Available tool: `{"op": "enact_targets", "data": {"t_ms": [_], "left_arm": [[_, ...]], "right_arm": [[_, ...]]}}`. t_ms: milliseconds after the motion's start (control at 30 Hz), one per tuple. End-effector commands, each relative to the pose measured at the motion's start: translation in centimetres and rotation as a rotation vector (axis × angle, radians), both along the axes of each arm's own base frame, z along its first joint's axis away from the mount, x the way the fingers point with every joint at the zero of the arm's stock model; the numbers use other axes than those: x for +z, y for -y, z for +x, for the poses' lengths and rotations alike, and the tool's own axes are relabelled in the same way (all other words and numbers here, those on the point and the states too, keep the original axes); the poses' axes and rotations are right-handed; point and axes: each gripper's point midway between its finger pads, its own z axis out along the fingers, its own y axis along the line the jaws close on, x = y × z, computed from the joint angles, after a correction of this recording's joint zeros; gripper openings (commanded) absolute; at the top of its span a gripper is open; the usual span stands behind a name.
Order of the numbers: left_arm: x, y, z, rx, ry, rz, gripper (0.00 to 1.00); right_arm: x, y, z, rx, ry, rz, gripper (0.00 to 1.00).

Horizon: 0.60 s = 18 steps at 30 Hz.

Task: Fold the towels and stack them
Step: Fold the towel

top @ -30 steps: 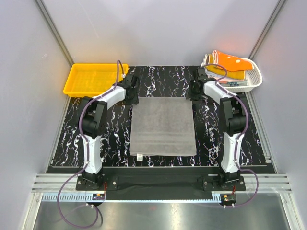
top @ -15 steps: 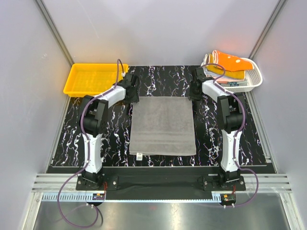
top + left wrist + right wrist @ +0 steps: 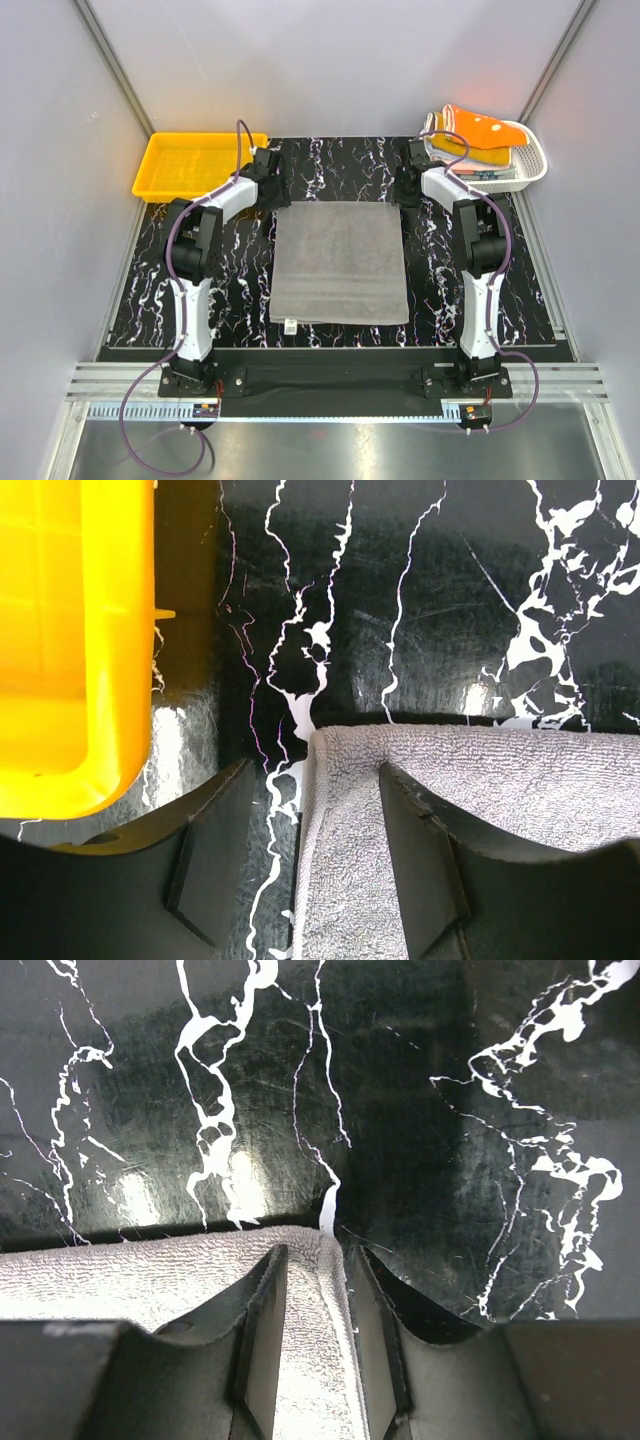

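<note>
I will pinch the grey towel's far corner [image 3: 281,206] [image 3: 319,763] with my left gripper next, fingers on either side of the towel's side edge. Then I can fold the towel's far edge toward me.
A grey towel [image 3: 340,265] lies flat and spread on the black marbled table. My left gripper [image 3: 278,197] is at its far left corner. In the left wrist view the gripper [image 3: 315,860] is open, and its wide jaws straddle the towel's left edge [image 3: 500,790]. My right gripper [image 3: 403,195] is at the far right corner. In the right wrist view the gripper [image 3: 315,1295] has narrow jaws pinched on a raised ridge of the towel's corner [image 3: 120,1270]. An orange towel [image 3: 478,127] tops a pile of other towels in the basket.
A white lattice basket [image 3: 532,165] stands at the far right corner of the table. A yellow plastic tray [image 3: 190,165] stands at the far left, and its rim [image 3: 60,630] is close beside my left fingers. Grey walls enclose the table.
Both grippers have shifted a little toward the towel's far corners. The towel itself has stayed flat in the same place.
</note>
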Motion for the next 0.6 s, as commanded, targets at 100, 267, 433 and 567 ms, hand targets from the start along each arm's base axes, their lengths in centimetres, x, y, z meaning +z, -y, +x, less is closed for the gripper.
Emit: {"op": "enact_targets", "data": {"t_ms": [100,267,433,567], "left_arm": [[-0.2,0.9,1.5,-0.006,0.025,-0.052,0.56],[-0.9,0.9,1.6,0.010,0.011,-0.053,0.52],[-1.3,0.9,1.8,0.022,0.008,-0.057,0.43],[-1.5,1.1,2.1,0.024,0.018,-0.067,0.35]], "right_arm": [[0.0,-0.4,1.0,0.019,0.024,0.017,0.39],[-0.3,-0.4,0.9,0.020,0.014,0.014,0.38],[-0.5,-0.4,1.0,0.022,0.010,0.010,0.32],[-0.5,-0.2,1.2,0.021,0.014,0.005,0.22]]}}
